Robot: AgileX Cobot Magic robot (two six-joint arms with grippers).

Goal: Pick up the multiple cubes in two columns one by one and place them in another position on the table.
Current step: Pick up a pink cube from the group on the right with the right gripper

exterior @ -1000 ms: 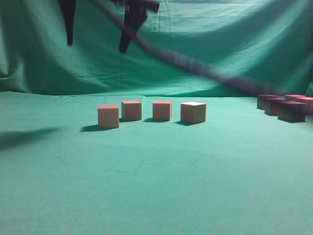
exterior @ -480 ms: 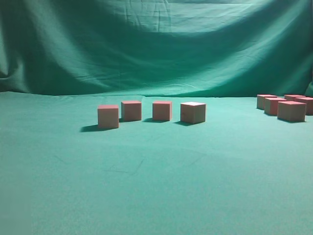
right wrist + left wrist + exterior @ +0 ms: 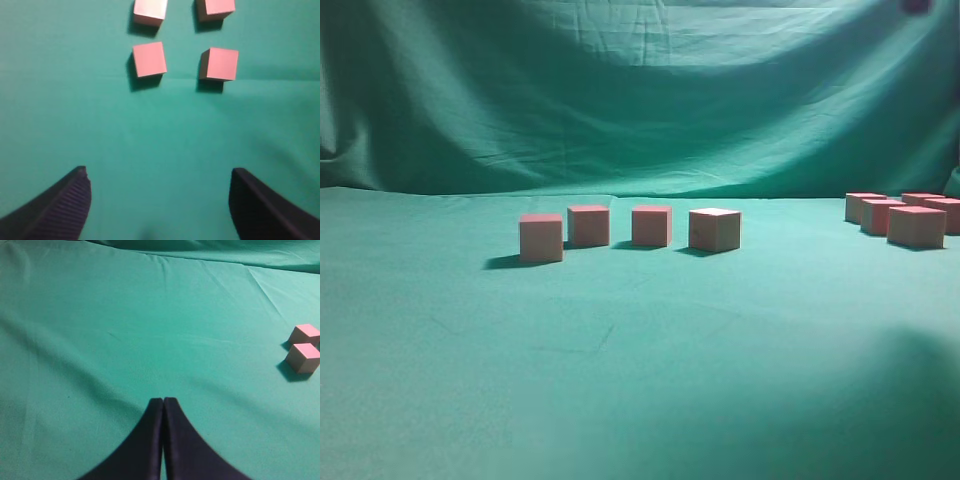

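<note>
The robot's right gripper should next take hold of the front cube by two opposite sides, so the cubes can be moved to their new position one by one.
Several pinkish-red cubes stand in a row mid-table, from the left one [image 3: 541, 238] to the right one [image 3: 714, 229]. Another cluster of cubes [image 3: 916, 226] sits at the far right. In the right wrist view that cluster shows as two columns, the nearest pair being a left cube [image 3: 149, 59] and a right cube [image 3: 220, 64]. My right gripper [image 3: 159, 175] hangs open above bare green cloth short of them, holding nothing. My left gripper [image 3: 163, 401] is shut and empty over the table [image 3: 125, 340], with two cubes [image 3: 303, 357] far to its right.
A draped green cloth backdrop [image 3: 640, 100] rises behind the table. A small dark part [image 3: 917, 5] shows at the exterior view's top right edge. A broad shadow [image 3: 910, 400] lies on the cloth at the front right.
The blurred arm that crossed the top of the exterior view a second ago has left it. A shadow has since spread over the front right of the table.
</note>
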